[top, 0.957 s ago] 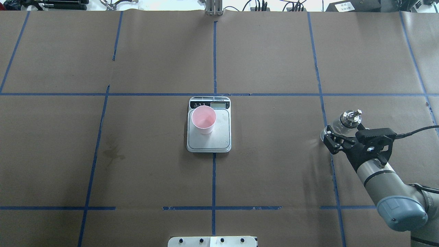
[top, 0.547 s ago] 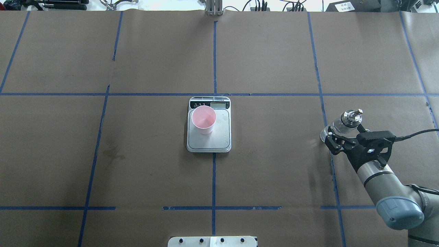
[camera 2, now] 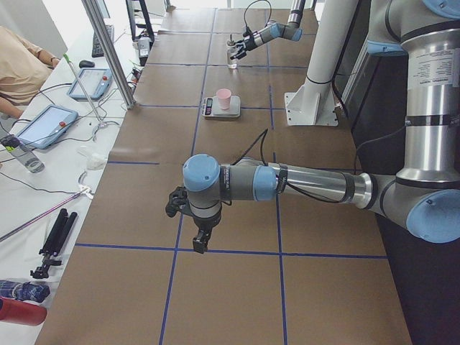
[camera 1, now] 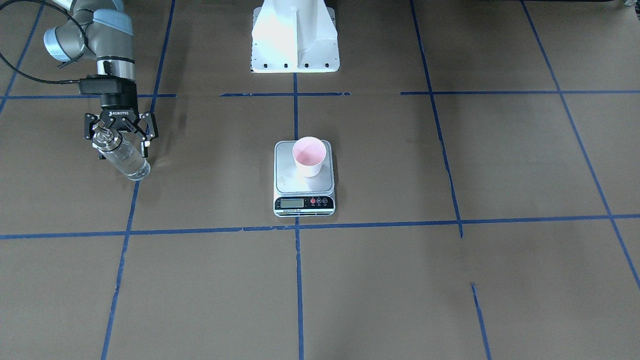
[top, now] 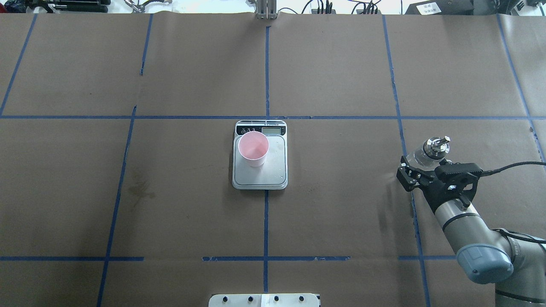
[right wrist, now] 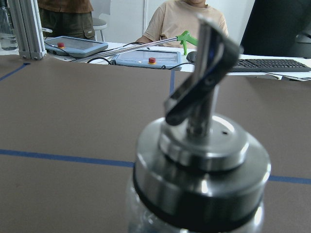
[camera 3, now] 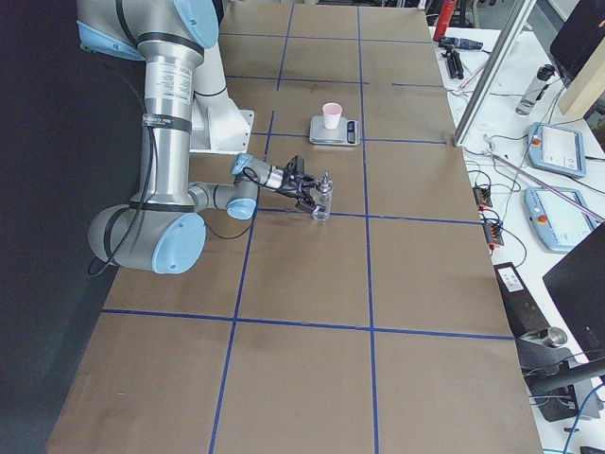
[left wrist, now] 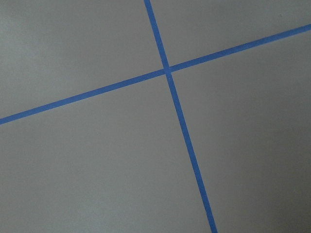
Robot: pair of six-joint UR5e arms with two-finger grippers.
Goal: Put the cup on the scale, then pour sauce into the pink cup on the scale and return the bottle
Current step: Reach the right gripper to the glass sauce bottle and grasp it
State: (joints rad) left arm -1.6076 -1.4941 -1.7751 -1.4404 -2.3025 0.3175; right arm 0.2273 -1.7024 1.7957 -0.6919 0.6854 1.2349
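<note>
The fingers of my right gripper reach along both sides of the glass body point(camera 1: 127, 158), below the silver collar point(camera 1: 108, 140), so my right gripper closes on the bottle next.
The pink cup point(top: 253, 148) point(camera 1: 309, 156) stands upright on the far-left part of the scale point(top: 273, 170) point(camera 1: 290, 172), near its display. At the table's right the clear glass bottle point(top: 431, 149) point(camera 1: 122, 157) stands on the paper, its silver pour spout point(right wrist: 204, 145) filling the right wrist view. My right gripper point(top: 422, 167) point(camera 1: 119, 134) is open, its fingers spread wide on either side of the bottle's near side without pressing it. I cannot make out the sauce in the bottle or cup. My left gripper point(camera 2: 198, 241) hangs high over the table's left end; whether it is open I cannot tell.
Brown paper with blue tape lines point(top: 266, 72) covers the table. The robot's white base point(camera 1: 295, 37) sits behind the scale. Tablets and a person point(right wrist: 187, 14) are beyond the far edge.
My right gripper has moved lower beside the bottle, staying open. The bottle stays standing in place, and the cup and scale have not moved.
</note>
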